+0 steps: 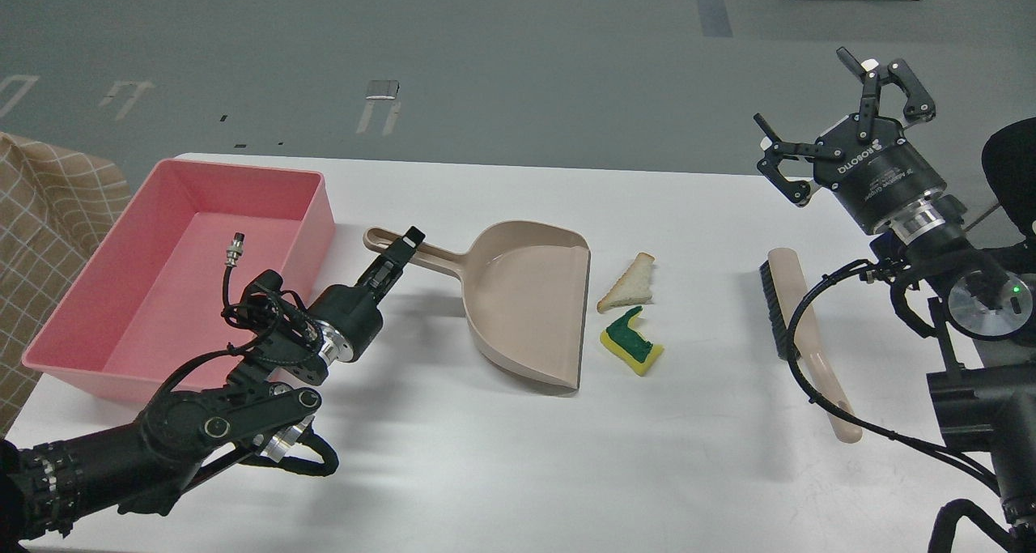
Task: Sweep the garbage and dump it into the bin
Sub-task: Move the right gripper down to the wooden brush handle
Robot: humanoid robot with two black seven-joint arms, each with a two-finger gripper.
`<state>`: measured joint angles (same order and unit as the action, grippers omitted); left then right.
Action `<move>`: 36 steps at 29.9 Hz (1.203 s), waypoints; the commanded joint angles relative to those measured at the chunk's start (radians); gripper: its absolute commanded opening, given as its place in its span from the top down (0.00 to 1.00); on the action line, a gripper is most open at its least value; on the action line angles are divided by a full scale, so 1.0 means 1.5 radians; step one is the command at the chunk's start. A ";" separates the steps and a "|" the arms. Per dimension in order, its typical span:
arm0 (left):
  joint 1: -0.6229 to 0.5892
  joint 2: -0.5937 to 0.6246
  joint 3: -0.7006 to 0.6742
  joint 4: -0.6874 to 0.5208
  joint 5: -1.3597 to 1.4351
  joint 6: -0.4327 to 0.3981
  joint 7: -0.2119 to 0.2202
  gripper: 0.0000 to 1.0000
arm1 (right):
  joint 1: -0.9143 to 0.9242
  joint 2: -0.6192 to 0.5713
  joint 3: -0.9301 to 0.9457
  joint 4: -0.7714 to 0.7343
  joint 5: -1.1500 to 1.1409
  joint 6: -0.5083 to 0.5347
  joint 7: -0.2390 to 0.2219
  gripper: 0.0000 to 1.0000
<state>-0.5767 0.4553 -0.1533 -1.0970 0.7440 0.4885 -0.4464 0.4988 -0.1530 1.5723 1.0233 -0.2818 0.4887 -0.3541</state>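
The brush has black bristles along the side of its wider head, so my right gripper next needs to grab the brush's slim bare handle (827,383) to sweep the garbage.
The bread slice (627,286) and the yellow-green sponge scrap (632,344) lie on the white table just right of the beige dustpan's (526,302) open lip. My left gripper (401,251) is shut on the dustpan's handle, with the pan tilted, its handle end held up off the table. The pink bin (317,213) stands at the left, beside the handle's end. My right gripper (842,104) is open and empty, raised above the table's far right edge.
A beige hand brush (801,326) with black bristles lies on the table at the right, under my right arm's cable. A checked cloth (48,205) hangs at the far left. The table's front half is bare white surface (518,472).
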 commanded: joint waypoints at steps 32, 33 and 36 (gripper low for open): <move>-0.028 0.010 0.013 -0.003 0.017 0.000 0.000 1.00 | 0.178 -0.424 -0.496 0.211 -0.502 0.000 0.000 0.00; -0.028 0.010 0.013 -0.003 0.017 0.000 0.000 1.00 | 0.176 -0.428 -0.499 0.225 -0.512 0.000 -0.001 0.00; -0.027 0.007 0.013 -0.003 0.017 0.000 0.000 1.00 | 0.175 -0.455 -0.552 0.275 -0.538 0.000 -0.001 0.00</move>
<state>-0.6180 0.4702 -0.1334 -1.1013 0.7694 0.4888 -0.4463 0.7630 -0.8009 0.8075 1.3725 -1.0564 0.4890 -0.3549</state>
